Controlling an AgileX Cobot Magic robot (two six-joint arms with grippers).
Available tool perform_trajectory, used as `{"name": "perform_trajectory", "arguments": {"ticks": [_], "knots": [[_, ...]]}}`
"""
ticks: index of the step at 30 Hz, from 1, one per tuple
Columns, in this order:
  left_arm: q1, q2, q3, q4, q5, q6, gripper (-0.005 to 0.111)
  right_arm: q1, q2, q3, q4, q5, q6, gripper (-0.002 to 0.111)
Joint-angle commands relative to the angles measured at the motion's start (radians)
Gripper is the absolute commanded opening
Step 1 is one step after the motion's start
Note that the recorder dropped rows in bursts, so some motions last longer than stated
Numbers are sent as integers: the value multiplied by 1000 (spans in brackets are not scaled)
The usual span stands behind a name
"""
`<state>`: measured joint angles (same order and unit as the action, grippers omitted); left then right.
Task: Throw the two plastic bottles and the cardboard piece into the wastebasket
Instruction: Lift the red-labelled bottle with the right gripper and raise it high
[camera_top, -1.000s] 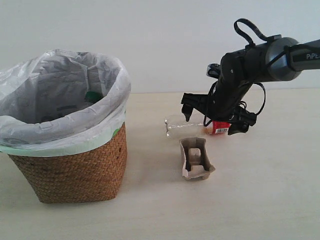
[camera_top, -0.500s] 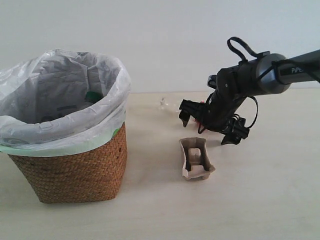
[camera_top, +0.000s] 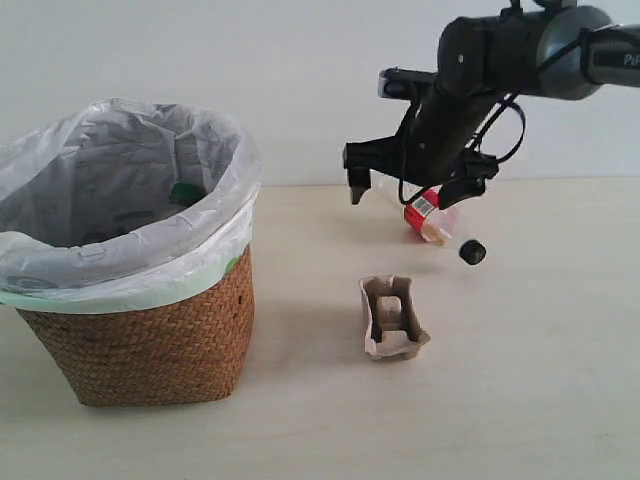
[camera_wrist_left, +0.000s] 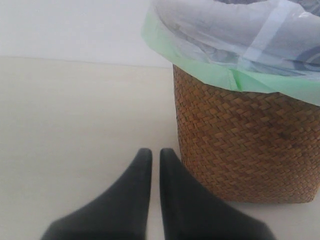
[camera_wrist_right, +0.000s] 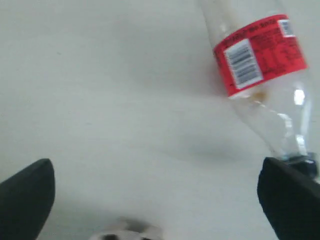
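Note:
I need to throw the red-labelled bottle into the wastebasket, so next I should grab it by its capped neck with my right gripper.
The smaller clear bottle with the red label and black cap lies slanted on the table, cap towards the camera. My right gripper hovers over it, open wide, with nothing between the fingers. In the right wrist view the bottle is beyond the right gripper, its cap beside one fingertip. The cardboard piece stands in front of the bottle. Inside the wastebasket a green cap of the larger bottle shows. My left gripper is shut and empty, close beside the wastebasket.
The white-grey plastic bag folds over the basket's rim. A pale wall stands behind the beige table. A blurred pale shape sits at the edge of the right wrist view.
My right gripper has risen from table level and shifted left. The red-label bottle, earlier lying sideways with its base to the left, now points its cap towards the camera.

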<state>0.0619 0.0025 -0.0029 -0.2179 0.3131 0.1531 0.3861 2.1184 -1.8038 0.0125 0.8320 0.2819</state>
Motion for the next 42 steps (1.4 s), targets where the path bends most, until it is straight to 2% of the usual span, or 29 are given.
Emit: {"name": "perform_trajectory", "arguments": {"ticks": [1, 7, 12, 17, 23, 25, 27, 29, 31, 37, 42], "knots": [[3, -2, 3, 2, -3, -9, 6, -15, 6, -42, -365, 194, 91, 102], [3, -2, 3, 2, -3, -9, 6, -87, 114, -42, -318, 121, -38, 102], [3, -2, 3, 2, -3, -9, 6, -87, 152, -43, -269, 4, -185, 102], [3, -2, 3, 2, -3, -9, 6, -87, 210, -45, -262, -96, -208, 102], [3, -2, 3, 2, -3, -9, 6, -87, 247, -45, -282, -129, -230, 100], [3, -2, 3, 2, -3, -9, 6, -87, 250, -45, -285, -151, -216, 88], [3, -2, 3, 2, -3, -9, 6, -87, 250, -45, -285, -166, -202, 68], [3, -2, 3, 2, -3, -9, 6, -85, 250, -45, -285, -167, -202, 37], [3, -2, 3, 2, -3, -9, 6, -85, 250, -45, -276, -151, -202, 2], [3, -2, 3, 2, -3, -9, 6, -85, 229, -45, -271, -47, -190, 0], [3, -2, 3, 2, -3, -9, 6, -85, 99, -45, -269, 60, -151, 0]]}}
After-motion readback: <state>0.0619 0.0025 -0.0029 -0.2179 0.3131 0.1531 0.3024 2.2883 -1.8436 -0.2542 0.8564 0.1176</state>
